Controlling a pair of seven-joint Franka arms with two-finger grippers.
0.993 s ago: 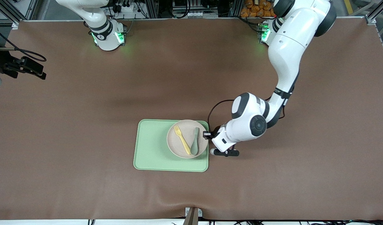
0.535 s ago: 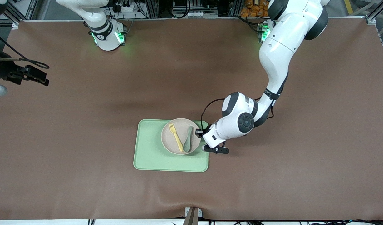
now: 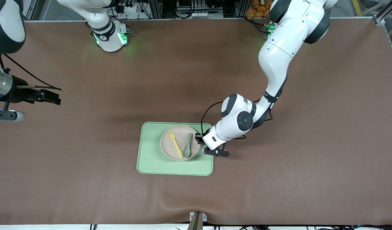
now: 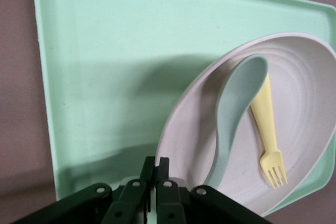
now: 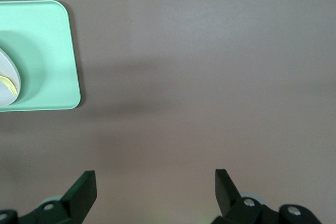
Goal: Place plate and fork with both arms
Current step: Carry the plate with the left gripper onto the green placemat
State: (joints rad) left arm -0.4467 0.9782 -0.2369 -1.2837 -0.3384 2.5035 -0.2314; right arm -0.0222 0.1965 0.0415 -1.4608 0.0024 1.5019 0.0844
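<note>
The beige plate's base (image 3: 169, 147) is over the light-green tray (image 3: 151, 156), well inside the tray's rim, so it is now time for my left gripper to release the plate.
My left gripper (image 3: 199, 139) is shut on the rim of the beige plate (image 3: 178, 152) and holds it just over the light-green tray (image 3: 151, 156). The yellow fork (image 3: 175, 143) lies in the plate beside a grey-green spoon (image 3: 187, 145). In the left wrist view my left gripper (image 4: 155, 164) pinches the plate (image 4: 304, 98), with the fork (image 4: 269, 135) and the spoon (image 4: 236, 114) in it and the tray (image 4: 105, 66) below. My right gripper (image 3: 53, 96) is open and empty over bare table at the right arm's end; it also shows in the right wrist view (image 5: 155, 182).
The tray lies on the brown table mat (image 3: 279, 179), nearer to the front camera than the middle of the table. The right wrist view shows one end of the tray (image 5: 47, 56) and bare mat (image 5: 210, 77) beside it.
My left gripper has carried the plate, with fork and spoon in it, toward the right arm's end, farther over the tray. My right arm has come farther into view over the table.
</note>
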